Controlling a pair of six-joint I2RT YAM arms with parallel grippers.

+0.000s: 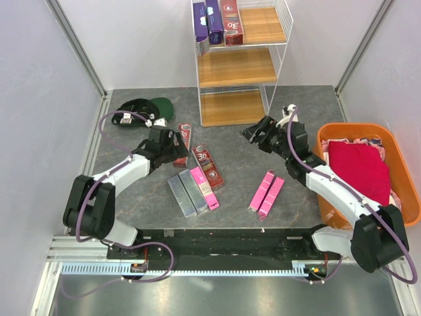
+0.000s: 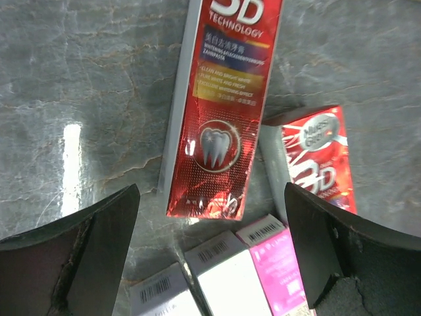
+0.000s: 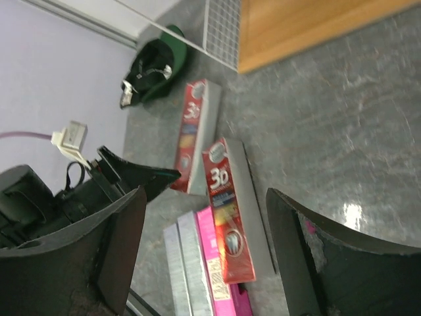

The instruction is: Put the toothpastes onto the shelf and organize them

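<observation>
I should pick up the red carton next with my left gripper, across its long sides near the end with the tooth picture. Then my left gripper can hand it to my right gripper to put on the shelf.
The shelf [image 1: 237, 66] stands at the back; its top board holds two purple toothpastes [image 1: 209, 21] and a dark red one [image 1: 231, 21]. On the table lie two dark red cartons [image 1: 185, 137] [image 1: 208, 166], two silver-grey ones [image 1: 187, 193] and a pink one [image 1: 204, 187] side by side, and a pair of pink ones [image 1: 266, 193]. My left gripper [image 1: 172, 143] [image 2: 210, 250] hovers open over a red carton [image 2: 223, 112], holding nothing. My right gripper [image 1: 255, 135] [image 3: 204, 250] hangs open and empty in front of the shelf's bottom board [image 3: 309, 26], above bare table.
An orange basket [image 1: 401, 164] with red cloth stands at the right, beside my right arm. A green and black cap [image 1: 141, 108] lies at the back left. Grey walls with metal rails close the table in.
</observation>
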